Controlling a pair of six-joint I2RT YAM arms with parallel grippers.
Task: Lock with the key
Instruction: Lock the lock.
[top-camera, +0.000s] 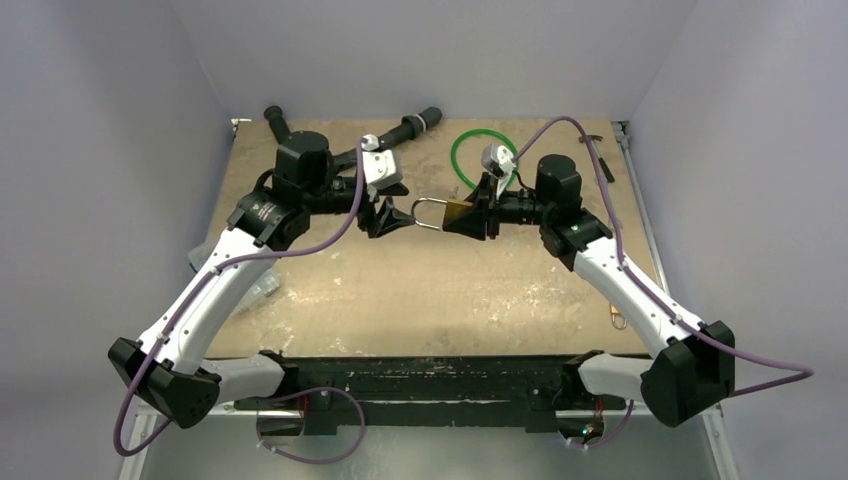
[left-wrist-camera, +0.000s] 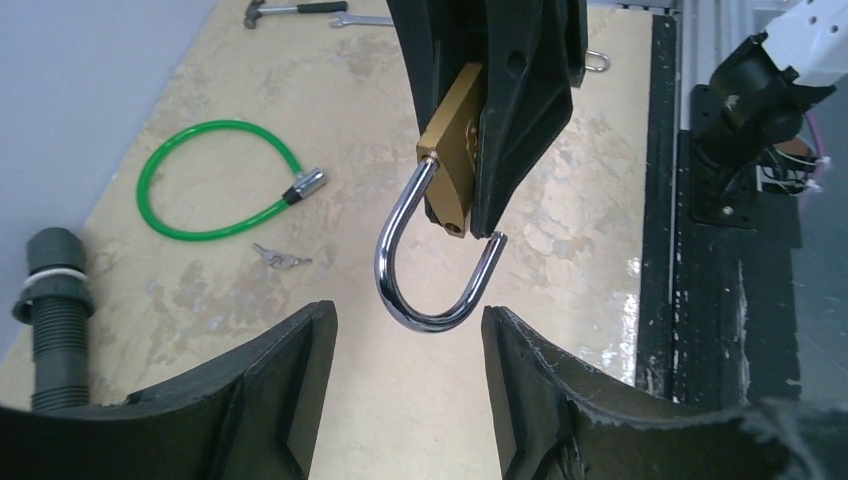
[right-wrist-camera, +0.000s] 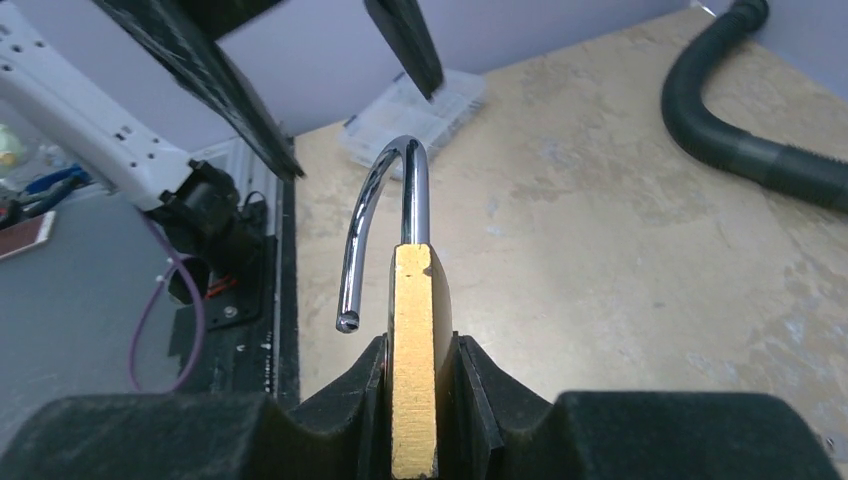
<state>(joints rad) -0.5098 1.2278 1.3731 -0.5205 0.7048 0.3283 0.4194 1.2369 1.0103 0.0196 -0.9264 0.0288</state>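
I should next grab the silver shackle by its bend (top-camera: 414, 211) (left-wrist-camera: 426, 322) with my left gripper. The shackle's loose end then stays free to turn and enter the padlock's body to lock.
The lock (top-camera: 458, 212) is a small brass padlock held in the air over the middle of the table. My right gripper (top-camera: 472, 216) is shut on its brass body (right-wrist-camera: 415, 330). Its silver shackle (right-wrist-camera: 385, 210) is open, with the free end out of the body (left-wrist-camera: 455, 130). The shackle's curve (left-wrist-camera: 430, 300) points at my left gripper (left-wrist-camera: 408, 335), which is open, with the fingers just short of the bend and not touching it. In the top view, the left gripper (top-camera: 400, 217) faces the shackle (top-camera: 428, 213). The key (left-wrist-camera: 283, 260) lies on the table beside the green cable loop.
A green cable loop (left-wrist-camera: 215, 180) lies at the back, also in the top view (top-camera: 483, 155). A black pipe (left-wrist-camera: 55, 300) and hose (right-wrist-camera: 750, 140) lie at the back left. A hammer (left-wrist-camera: 290, 8) and a wrench (left-wrist-camera: 360, 18) lie at the right edge. A clear plastic box (right-wrist-camera: 415, 115) sits at the left edge.
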